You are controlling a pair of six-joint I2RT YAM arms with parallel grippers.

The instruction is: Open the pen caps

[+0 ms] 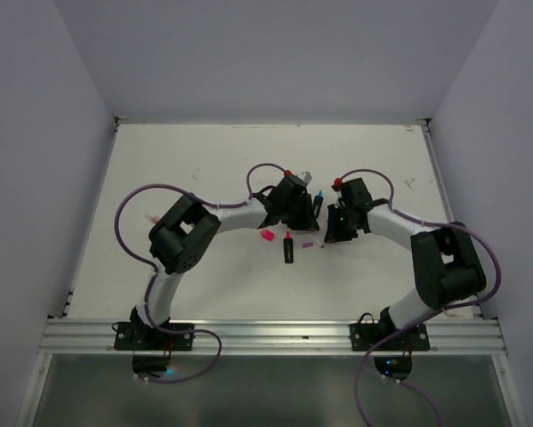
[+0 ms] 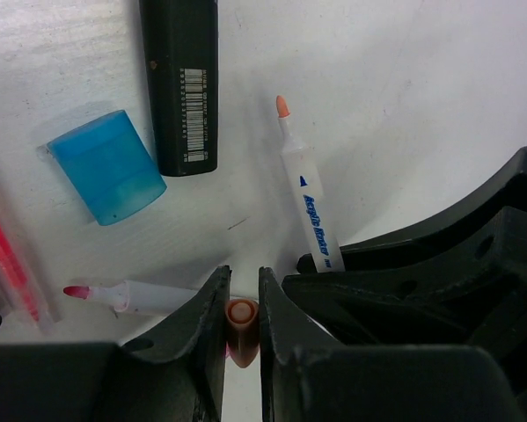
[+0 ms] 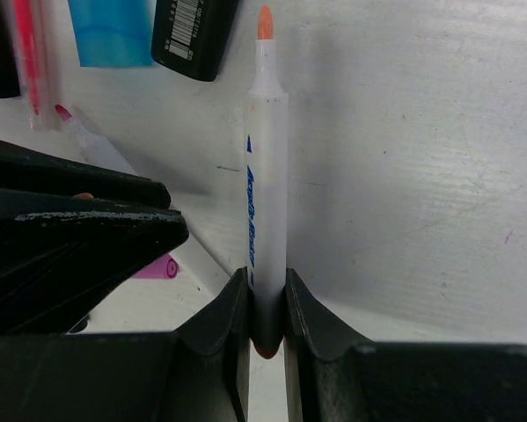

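Note:
I need to open my right gripper now, because the orange-tipped pen (image 3: pixel 267 158) is low along the tabletop in front of the fingers, with its shadow close beside it.
My left gripper (image 2: pixel 244 277) is shut on a small orange pen cap (image 2: pixel 242 323), whose open end faces the camera. The cap is off its pen. My right gripper (image 3: pixel 267 281) is shut on the tail of that thin white pen (image 3: pixel 267 176), whose bare orange tip (image 3: pixel 265 22) points away. Both grippers (image 1: pixel 303 206) (image 1: pixel 333 222) meet near the table's middle. A blue cap (image 2: pixel 106 167) lies loose beside a black highlighter body (image 2: pixel 182 83). A small pink cap (image 3: pixel 157 266) lies on the table by the left gripper.
An uncapped white pen with a red tip (image 2: pixel 131 296) lies just ahead of my left fingers. A pink pen (image 2: pixel 8 255) lies at the left. Another black highlighter (image 1: pixel 289 247) and a pink piece (image 1: pixel 267 236) lie on the white table (image 1: pixel 159 178).

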